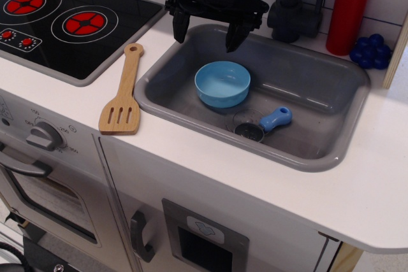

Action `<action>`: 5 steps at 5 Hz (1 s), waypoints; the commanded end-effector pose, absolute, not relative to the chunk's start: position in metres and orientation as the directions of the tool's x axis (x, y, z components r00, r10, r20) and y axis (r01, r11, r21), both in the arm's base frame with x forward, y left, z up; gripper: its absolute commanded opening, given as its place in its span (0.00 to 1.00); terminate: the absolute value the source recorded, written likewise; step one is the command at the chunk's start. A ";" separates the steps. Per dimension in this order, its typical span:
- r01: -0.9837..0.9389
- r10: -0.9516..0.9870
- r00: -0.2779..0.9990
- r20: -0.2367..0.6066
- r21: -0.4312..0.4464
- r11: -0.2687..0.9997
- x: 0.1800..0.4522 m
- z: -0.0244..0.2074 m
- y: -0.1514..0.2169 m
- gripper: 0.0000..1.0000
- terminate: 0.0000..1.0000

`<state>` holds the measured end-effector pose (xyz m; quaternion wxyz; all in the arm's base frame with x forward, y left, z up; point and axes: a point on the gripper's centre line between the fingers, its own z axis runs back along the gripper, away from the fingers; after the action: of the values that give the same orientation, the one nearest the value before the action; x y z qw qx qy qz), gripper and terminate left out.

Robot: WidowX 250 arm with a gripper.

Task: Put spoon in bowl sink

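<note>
The gripper next needs to grab the spoon by its blue handle [276,118]. Then the gripper needs to put the spoon in the light blue bowl [222,83].
The light blue bowl [222,83] stands upright and empty in the left part of the grey sink [322,84]. The spoon [264,123], with a blue handle and grey scoop, lies on the sink bottom just right of the bowl, scoop toward the front, over the drain pattern. My black gripper [206,32] hangs open and empty above the sink's back left rim, behind the bowl and well apart from the spoon.
A long wooden slotted spatula [123,94] lies on the counter left of the sink. A black stove top [64,20] is at far left. A dark faucet [290,11], a red bottle [347,11] and blue grapes [371,51] stand behind the sink.
</note>
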<state>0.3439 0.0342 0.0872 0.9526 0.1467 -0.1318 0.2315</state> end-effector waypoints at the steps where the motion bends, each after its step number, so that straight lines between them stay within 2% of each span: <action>1: -0.480 0.402 0.858 0.319 0.219 0.850 0.344 0.087 0.034 1.00 0.00; 2: -0.277 0.212 0.933 0.290 0.209 0.938 0.351 0.074 0.012 1.00 0.00; 3: -0.058 0.026 0.969 0.245 0.124 0.991 0.353 0.066 -0.003 1.00 0.00; 4: 0.052 -0.078 0.964 0.256 0.107 0.993 0.356 0.054 -0.014 1.00 0.00; 5: 0.099 -0.118 0.970 0.213 0.098 0.990 0.359 0.045 -0.029 1.00 0.00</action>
<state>0.3560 -0.0264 0.0272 0.9942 0.0465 -0.0797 -0.0557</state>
